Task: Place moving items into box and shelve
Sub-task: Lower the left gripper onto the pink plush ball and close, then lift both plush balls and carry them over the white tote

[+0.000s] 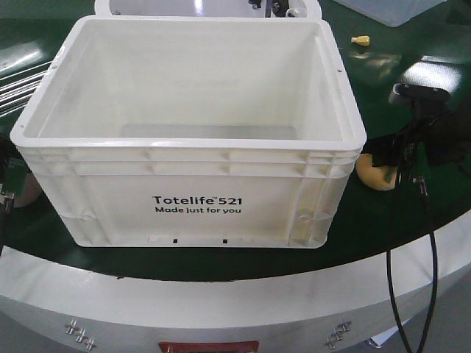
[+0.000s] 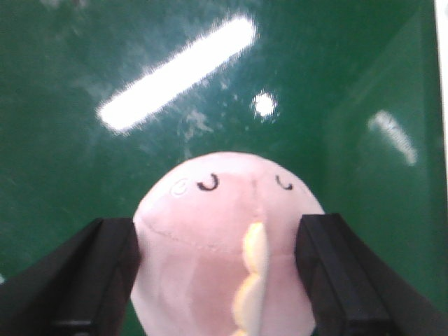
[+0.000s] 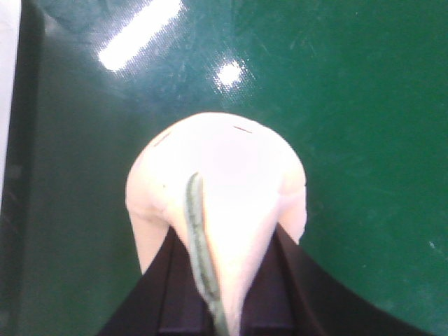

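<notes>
The pink bun toy needs to go in the box, so I will grab it next by its yellow-crested body (image 2: 253, 273) with my left gripper.
The big white box (image 1: 191, 158), printed "Totelife 521", stands open and empty in the middle of the green table. In the left wrist view a pale pinkish bun toy (image 2: 210, 238) with a yellow ridged crest sits between my left gripper (image 2: 217, 234) fingers, both touching its sides. My left gripper (image 1: 6, 184) barely shows at the box's left side. A cream bun toy with a green stripe (image 3: 231, 175) is squeezed in my right gripper (image 3: 224, 248). From the front, that gripper (image 1: 388, 158) holds the toy (image 1: 374, 175) low beside the box's right wall.
A small yellow piece (image 1: 360, 40) lies on the green table (image 1: 412, 66) behind the box at right. A flat white plate with black fittings lies behind the box, a clear bin (image 1: 390, 11) at the back right. The grey table rim (image 1: 221, 294) runs along the front; a black cable (image 1: 433, 257) hangs over it.
</notes>
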Motion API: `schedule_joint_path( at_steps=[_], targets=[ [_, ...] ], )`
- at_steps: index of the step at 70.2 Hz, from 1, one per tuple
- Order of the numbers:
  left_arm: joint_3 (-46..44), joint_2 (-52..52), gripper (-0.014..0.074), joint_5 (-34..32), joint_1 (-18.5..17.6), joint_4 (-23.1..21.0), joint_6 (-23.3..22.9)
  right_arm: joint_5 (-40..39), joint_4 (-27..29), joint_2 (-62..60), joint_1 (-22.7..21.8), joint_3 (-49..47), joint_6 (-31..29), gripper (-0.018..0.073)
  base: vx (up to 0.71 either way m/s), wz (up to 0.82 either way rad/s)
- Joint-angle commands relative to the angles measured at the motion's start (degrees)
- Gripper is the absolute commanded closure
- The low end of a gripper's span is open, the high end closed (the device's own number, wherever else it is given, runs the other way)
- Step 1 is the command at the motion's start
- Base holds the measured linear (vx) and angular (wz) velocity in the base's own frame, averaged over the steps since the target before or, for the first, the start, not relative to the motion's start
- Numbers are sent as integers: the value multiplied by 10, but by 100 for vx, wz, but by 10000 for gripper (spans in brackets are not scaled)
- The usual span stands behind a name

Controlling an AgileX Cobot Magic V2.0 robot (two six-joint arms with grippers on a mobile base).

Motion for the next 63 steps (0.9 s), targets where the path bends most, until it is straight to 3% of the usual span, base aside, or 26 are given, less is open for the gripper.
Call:
schedule_joint_path(
  at_steps=[1, 6, 11, 21, 23, 63],
  targets=[
    [-16, -6, 41, -20, 2, -2, -4, -6, -1, -21, 0, -14, -6, 574, 0, 0],
    [-16, 1, 105, -13, 0, -2, -4, -5, -1, -21, 0, -14, -6, 574, 0, 0],
    [-16, 5, 228, -7, 0, -2, -4, -5, -1, -21, 0, -14, -6, 574, 0, 0],
    [-16, 6, 587, -7, 0, -2, -2, -5, -1, -21, 0, -14, -6, 574, 0, 0],
    [-16, 6, 626, -9, 0, -1, 0, -5, -1, -21, 0, -14, -6, 574, 0, 0],
    [-17, -64, 624, -118, 0, -19, -4, -74, -7, -80, -1, -15, -9, 573, 0, 0]
  ],
)
